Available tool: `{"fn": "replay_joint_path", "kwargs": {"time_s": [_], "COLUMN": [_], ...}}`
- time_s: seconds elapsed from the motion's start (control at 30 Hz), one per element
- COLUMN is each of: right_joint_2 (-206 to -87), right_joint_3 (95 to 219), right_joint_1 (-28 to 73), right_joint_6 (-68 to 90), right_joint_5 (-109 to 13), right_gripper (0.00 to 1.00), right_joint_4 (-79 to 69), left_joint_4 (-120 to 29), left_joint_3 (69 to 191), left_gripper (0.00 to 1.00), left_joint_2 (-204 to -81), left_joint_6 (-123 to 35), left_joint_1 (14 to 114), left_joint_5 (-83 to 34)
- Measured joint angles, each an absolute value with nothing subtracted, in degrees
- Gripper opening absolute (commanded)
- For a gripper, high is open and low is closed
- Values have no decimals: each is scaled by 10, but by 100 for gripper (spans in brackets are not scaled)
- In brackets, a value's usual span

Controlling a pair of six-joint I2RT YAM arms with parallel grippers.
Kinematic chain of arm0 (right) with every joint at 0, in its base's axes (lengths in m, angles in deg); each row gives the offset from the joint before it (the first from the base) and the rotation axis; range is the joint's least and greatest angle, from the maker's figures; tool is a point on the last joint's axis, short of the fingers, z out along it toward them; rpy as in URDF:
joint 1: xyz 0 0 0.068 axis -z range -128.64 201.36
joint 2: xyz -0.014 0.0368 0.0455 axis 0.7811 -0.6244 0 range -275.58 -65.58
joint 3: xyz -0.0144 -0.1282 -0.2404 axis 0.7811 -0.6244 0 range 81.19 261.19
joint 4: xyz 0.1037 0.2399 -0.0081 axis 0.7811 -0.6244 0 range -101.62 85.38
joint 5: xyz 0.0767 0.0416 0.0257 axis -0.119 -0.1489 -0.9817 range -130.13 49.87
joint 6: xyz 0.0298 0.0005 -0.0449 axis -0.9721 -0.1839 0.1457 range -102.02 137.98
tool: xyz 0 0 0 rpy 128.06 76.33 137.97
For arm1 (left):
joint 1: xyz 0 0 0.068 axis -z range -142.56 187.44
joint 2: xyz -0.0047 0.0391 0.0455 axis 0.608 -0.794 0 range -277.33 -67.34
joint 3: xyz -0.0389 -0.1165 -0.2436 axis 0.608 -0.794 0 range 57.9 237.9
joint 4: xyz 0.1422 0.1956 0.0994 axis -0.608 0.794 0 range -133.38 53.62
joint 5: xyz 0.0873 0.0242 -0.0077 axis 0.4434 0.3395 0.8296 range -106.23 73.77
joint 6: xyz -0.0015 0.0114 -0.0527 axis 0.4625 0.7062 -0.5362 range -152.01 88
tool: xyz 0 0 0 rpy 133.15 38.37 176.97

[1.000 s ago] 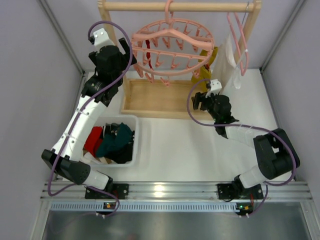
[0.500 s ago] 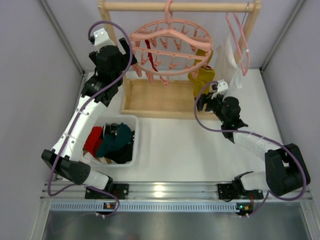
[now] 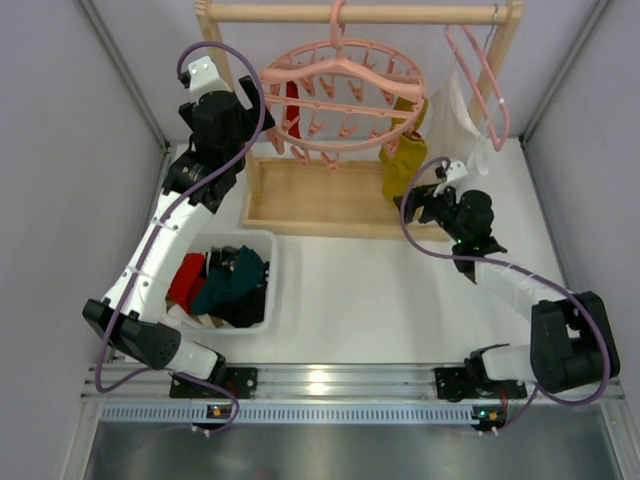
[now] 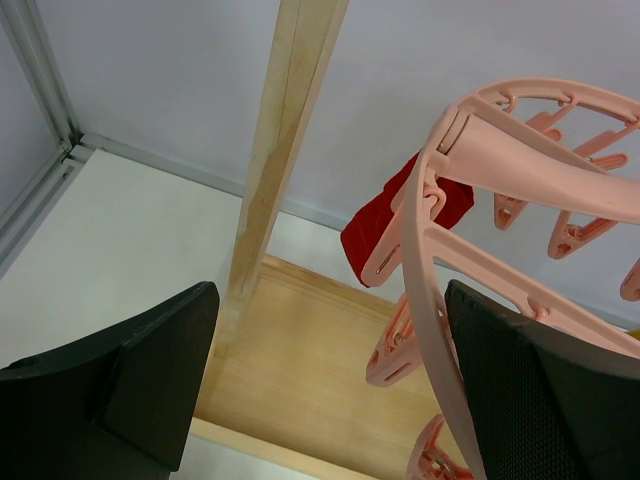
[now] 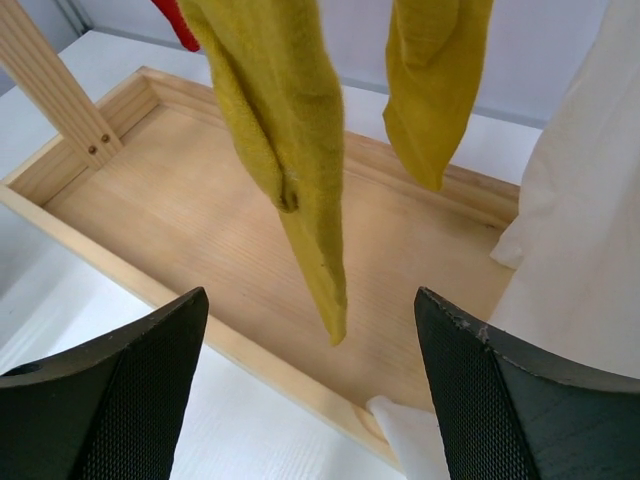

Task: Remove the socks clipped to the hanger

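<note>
My open right gripper should move about 5 cm outward and about 4 cm to the left to reach the mustard sock's lower end ahead, then close on it.
The round pink hanger (image 3: 345, 95) hangs from the wooden rail. Mustard socks (image 3: 403, 160) hang from its right side; a red sock (image 3: 291, 105) hangs at its left. In the right wrist view two mustard socks (image 5: 290, 140) (image 5: 430, 80) dangle ahead of my open right gripper (image 5: 310, 390), the nearer one's tip still beyond the jaws. My right gripper (image 3: 428, 205) sits just right of and below the mustard socks. My left gripper (image 4: 330, 390) is open and empty beside the hanger's ring (image 4: 425, 290), with the red sock (image 4: 385, 225) beyond it. It shows in the top view (image 3: 240, 115) left of the ring.
A wooden tray base (image 3: 320, 200) lies under the rack, with posts (image 4: 275, 170) at each end. A slim pink hanger with white cloth (image 3: 465, 115) hangs at the right. A white bin (image 3: 268, 245) holds removed red and teal socks (image 3: 225, 285).
My right arm has lifted its gripper slightly beside the mustard socks. The round hanger has shifted slightly. The left arm has stayed put.
</note>
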State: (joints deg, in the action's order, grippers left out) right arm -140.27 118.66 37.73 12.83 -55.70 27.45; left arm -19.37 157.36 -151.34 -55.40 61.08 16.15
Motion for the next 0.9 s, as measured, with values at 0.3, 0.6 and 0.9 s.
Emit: {"fn": "replay_joint_path", "kwargs": {"time_s": [0.3, 0.6, 0.9], "right_joint_2": [-1489, -1582, -1629], "right_joint_3": [1212, 1226, 1236], "right_joint_1": [377, 377, 376], "right_joint_6": [119, 86, 59], "right_joint_5": [-615, -663, -647], "right_gripper": [64, 49, 9], "right_joint_4": [319, 452, 531], "left_joint_4": [-194, -194, -194], "left_joint_3": [1574, 1574, 1574], "left_gripper": [98, 98, 98], "left_joint_2": [-1513, -1513, -1508], "left_joint_6": [-554, -554, -554], "left_joint_1": [611, 611, 611], "left_joint_5": [159, 146, 142]}}
